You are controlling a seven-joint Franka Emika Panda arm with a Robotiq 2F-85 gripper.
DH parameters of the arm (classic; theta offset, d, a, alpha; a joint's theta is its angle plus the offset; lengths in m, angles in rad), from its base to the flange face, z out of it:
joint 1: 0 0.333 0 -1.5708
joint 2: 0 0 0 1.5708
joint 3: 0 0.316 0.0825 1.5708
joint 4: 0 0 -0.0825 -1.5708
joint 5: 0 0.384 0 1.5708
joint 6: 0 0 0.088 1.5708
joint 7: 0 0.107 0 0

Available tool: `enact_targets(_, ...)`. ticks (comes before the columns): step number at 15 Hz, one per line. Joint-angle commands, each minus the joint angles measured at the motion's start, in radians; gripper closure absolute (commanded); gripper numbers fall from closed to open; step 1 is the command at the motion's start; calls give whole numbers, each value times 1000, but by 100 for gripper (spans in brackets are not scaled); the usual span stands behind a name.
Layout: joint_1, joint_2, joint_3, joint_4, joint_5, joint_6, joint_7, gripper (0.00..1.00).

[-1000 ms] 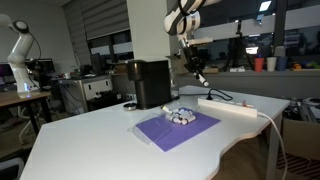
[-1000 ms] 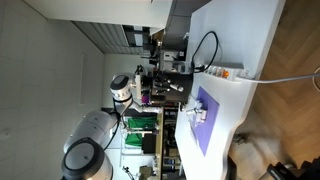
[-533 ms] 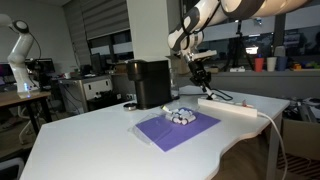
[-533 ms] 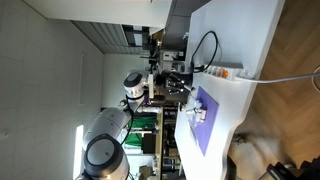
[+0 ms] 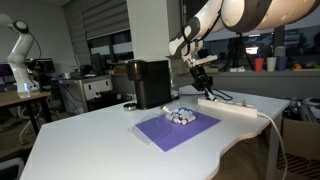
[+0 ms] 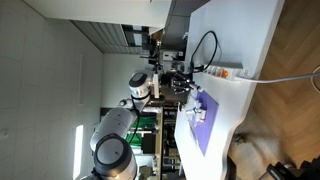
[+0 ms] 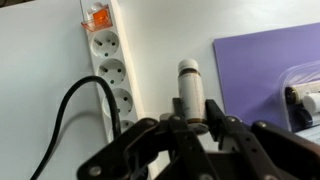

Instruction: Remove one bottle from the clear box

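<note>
The bottle over empty table would fall beside the mat (image 5: 176, 128) if released now. I should lower it about 8 cm first, then let go.
My gripper (image 7: 186, 112) is shut on a small white bottle (image 7: 189, 85) with a pale cap, held above the white table between the power strip and the purple mat. In an exterior view the gripper (image 5: 203, 75) hangs over the table's far side, beyond the clear box (image 5: 181, 114). The clear box is small and low, sits on the purple mat (image 5: 176, 128) and holds several small bottles. One edge of the box (image 7: 304, 92) shows at the right of the wrist view. In an exterior view the box (image 6: 197, 114) lies on the mat, the gripper (image 6: 186, 80) apart from it.
A black appliance (image 5: 150, 83) stands at the table's back beside the mat. A long white power strip (image 5: 233, 107) with a black cable (image 7: 72, 120) lies along the far side; it also shows in the wrist view (image 7: 108, 65). The table edge curves inward near the front.
The arm has swung lower and further over the table's far side. The gripper with the bottle has shifted slightly toward the power strip. The box and mat have not moved.
</note>
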Motion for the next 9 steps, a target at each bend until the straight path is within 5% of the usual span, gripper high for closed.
enact_targets(1, 0, 0, 0, 3, 0, -3, 0, 73)
enact_targets(2, 0, 0, 0, 5, 0, -5, 1, 73)
enact_targets(3, -2, 6, -1, 4, -2, -25, -11, 93)
enact_targets(9, -10, 82, -23, 16, -12, -7, 13, 93)
